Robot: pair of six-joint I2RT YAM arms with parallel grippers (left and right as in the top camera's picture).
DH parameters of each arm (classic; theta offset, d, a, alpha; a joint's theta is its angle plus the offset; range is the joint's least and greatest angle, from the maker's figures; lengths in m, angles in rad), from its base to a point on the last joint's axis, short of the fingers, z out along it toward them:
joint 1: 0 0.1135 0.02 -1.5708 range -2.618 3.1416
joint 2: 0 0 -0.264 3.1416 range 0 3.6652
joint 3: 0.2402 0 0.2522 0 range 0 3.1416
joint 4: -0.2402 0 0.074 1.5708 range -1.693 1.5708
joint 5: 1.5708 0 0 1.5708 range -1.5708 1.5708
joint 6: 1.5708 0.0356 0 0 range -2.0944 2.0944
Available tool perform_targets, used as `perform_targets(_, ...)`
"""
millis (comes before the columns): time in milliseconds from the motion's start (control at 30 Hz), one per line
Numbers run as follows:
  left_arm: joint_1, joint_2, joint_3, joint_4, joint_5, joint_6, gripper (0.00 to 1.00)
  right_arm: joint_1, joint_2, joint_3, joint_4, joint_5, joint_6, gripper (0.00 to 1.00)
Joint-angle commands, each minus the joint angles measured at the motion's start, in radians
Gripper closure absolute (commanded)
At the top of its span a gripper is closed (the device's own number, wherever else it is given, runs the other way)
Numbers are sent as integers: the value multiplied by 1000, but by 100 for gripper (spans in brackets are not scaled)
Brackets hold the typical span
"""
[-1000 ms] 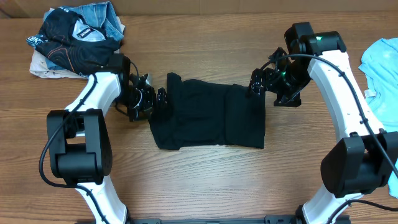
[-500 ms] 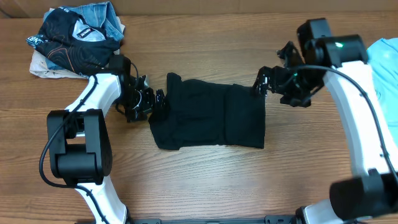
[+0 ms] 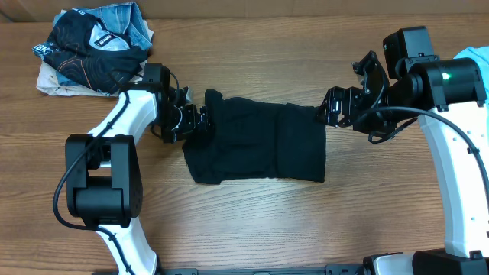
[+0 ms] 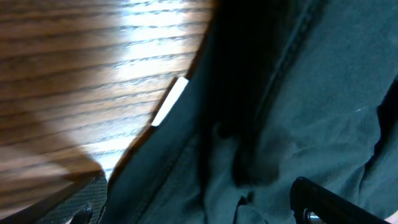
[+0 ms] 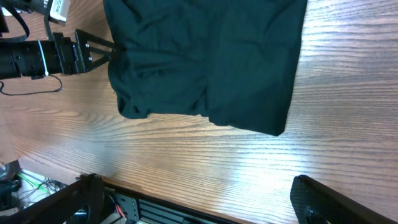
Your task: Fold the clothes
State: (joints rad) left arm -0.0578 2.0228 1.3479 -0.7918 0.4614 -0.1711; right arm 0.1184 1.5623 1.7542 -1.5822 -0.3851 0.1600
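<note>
My left gripper is to grab the black shirt next at its edge (image 4: 169, 132) near the small white label (image 4: 170, 101). It should then fold that edge over the rest of the shirt.
The black shirt (image 3: 260, 141) lies folded into a rough rectangle at the table's middle. My left gripper (image 3: 200, 121) is low at its left edge. In the left wrist view its fingers (image 4: 199, 208) are spread wide with black fabric (image 4: 280, 93) between them, and the small white label (image 4: 169, 101) shows at the hem. My right gripper (image 3: 330, 111) is open and empty, raised above the shirt's upper right corner. The right wrist view looks down on the shirt (image 5: 205, 56) past the spread fingers (image 5: 199, 199). A light blue T-shirt (image 3: 470, 84) lies at the right edge.
A pile of other clothes (image 3: 95, 46), dark and denim, sits at the table's back left corner. The left arm (image 5: 56, 56) shows in the right wrist view beside the shirt. Bare wood table (image 3: 252, 221) lies in front of the shirt.
My right arm has risen over the shirt's upper right corner. My left gripper has shifted slightly right onto the shirt's left edge. The shirt has not moved.
</note>
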Motion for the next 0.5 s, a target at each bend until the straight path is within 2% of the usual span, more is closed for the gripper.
perform_targets(0,-22,76,-6,8,-13,37,4,0,-19,27,2,3,-3,0)
perform_targets(200,-60,128,-6,-12,92,137,7,0,-19,27,6,3,-3,0)
perform_targets(367,-113,130,-6,-20,80,149,7,0,-19,27,6,3,-3,0)
perform_targets(467,-135,130,-6,-16,46,127,13,0,-19,27,6,3,-3,0)
